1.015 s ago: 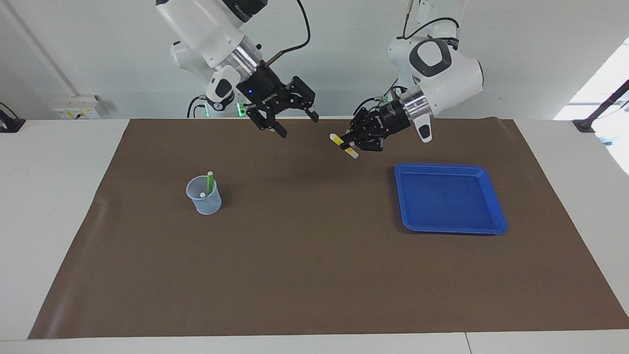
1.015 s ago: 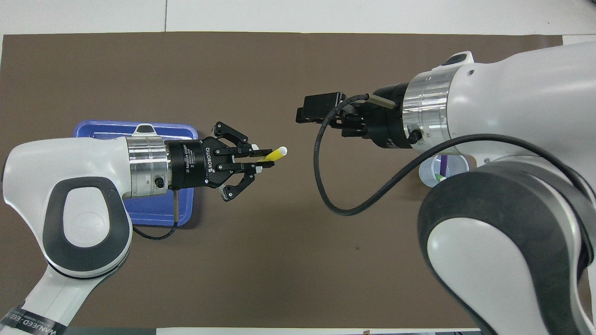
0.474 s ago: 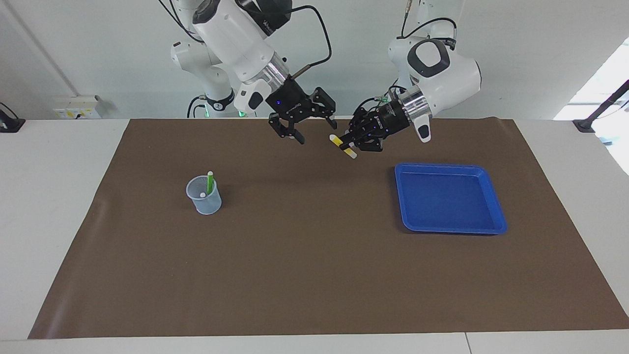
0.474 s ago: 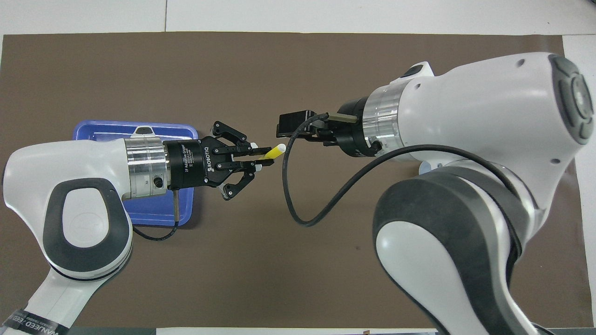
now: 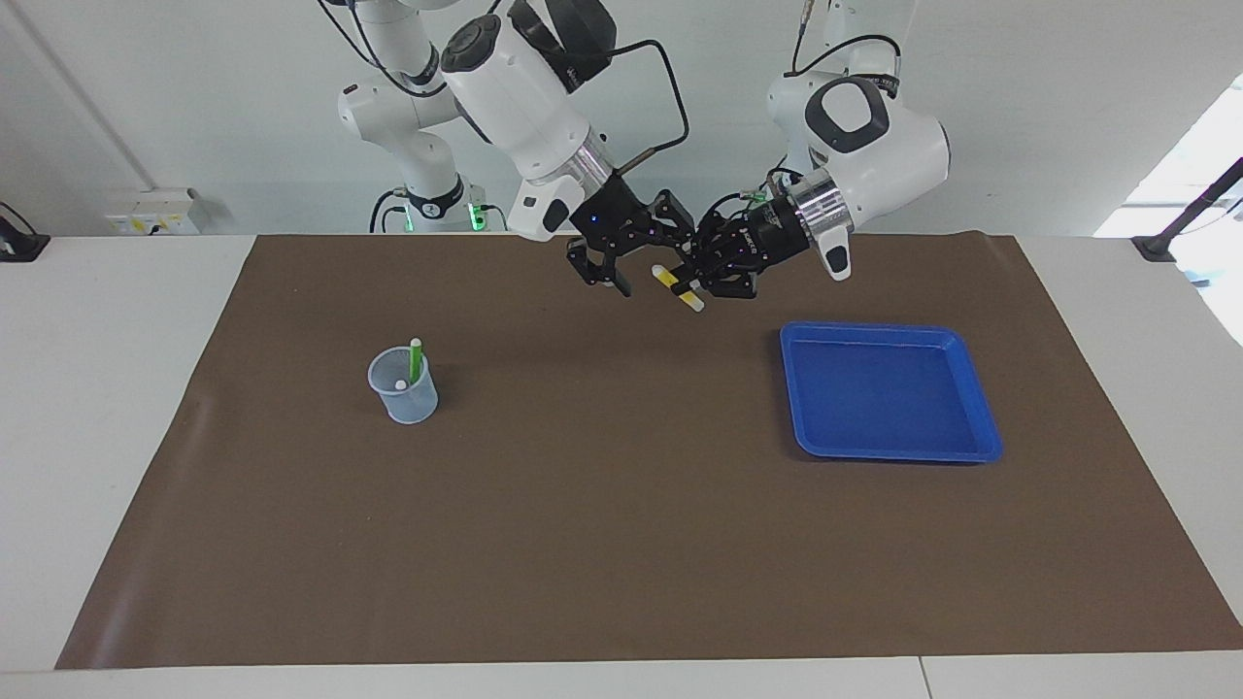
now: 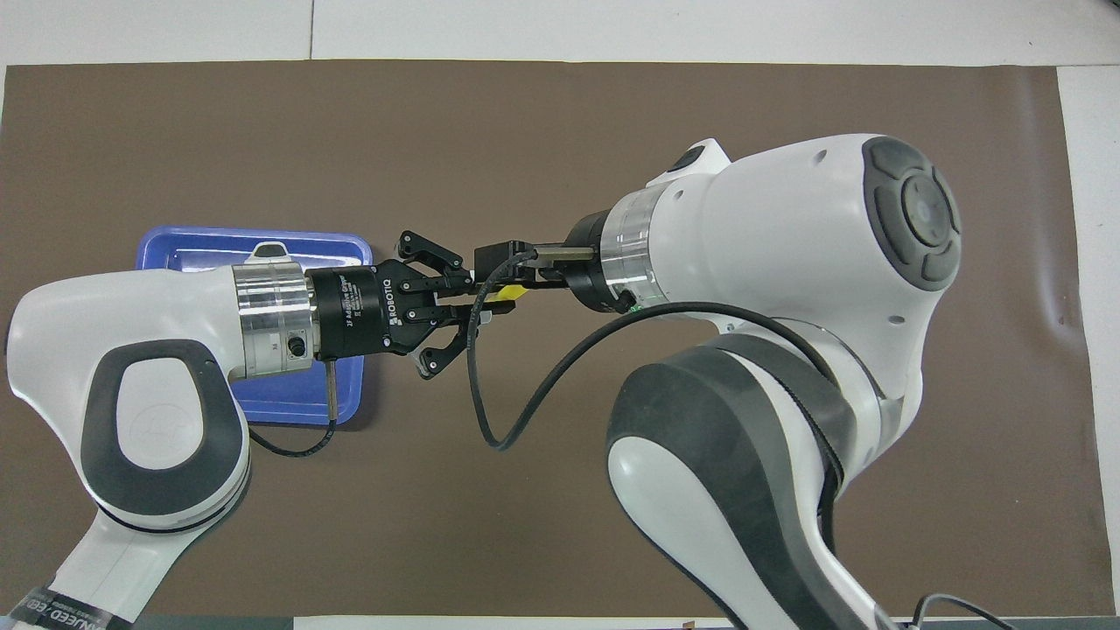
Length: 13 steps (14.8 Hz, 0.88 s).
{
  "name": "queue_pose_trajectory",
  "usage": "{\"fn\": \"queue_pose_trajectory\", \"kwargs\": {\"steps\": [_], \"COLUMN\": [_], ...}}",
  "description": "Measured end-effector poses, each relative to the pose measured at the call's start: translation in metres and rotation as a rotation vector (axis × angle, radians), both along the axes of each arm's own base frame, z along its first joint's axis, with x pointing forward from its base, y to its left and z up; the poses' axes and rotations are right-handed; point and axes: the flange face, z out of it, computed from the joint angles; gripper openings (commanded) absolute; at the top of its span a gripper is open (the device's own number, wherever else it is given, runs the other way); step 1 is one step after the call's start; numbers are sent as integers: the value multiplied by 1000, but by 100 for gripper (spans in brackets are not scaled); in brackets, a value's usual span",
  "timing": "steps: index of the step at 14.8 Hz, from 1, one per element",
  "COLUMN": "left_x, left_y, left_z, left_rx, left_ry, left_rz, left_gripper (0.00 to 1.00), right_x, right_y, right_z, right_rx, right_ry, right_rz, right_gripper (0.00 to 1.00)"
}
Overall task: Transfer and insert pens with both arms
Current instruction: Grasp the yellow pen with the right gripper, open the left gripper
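My right gripper should next grab the yellow pen by the bare loose end nearer to it; my left gripper's fingers cover the pen's middle.
My left gripper is shut on the yellow pen and holds it steeply tilted in the air over the mat, between the tray and the cup. The pen's free end points at my right gripper, which is open with its fingers on either side of that end. I cannot tell whether they touch it. In the overhead view the right gripper covers the tip of the yellow pen in front of the left gripper. The green pen stands in a clear cup, beside another pen's whitish cap.
A blue tray lies on the brown mat toward the left arm's end, partly under the left arm in the overhead view. The cup stands toward the right arm's end, hidden by the right arm in the overhead view.
My right gripper has swung over from the cup's end of the table to the yellow pen's free end. The left gripper has held nearly still with the pen.
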Motion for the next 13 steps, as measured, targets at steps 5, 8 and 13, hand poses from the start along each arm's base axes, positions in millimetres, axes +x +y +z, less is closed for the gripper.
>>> {"fn": "queue_pose_trajectory", "kwargs": {"steps": [5,8,13], "left_x": [-1,-3,-4], "left_y": [1,0,1], "left_z": [-3,-4,-3], "left_rx": [-1,-1,-4], "left_ry": [6,10,7], "left_rz": [5,5,12], "left_gripper": [0,0,100], "right_x": [0,-2,-2], "right_y": [0,3,3], "right_z": [0,1,2], "right_rx": [-11,-10,-9], "right_ry": [-6,-10,-12], "right_rz": [4,10,10], "right_gripper": [0,0,0]}}
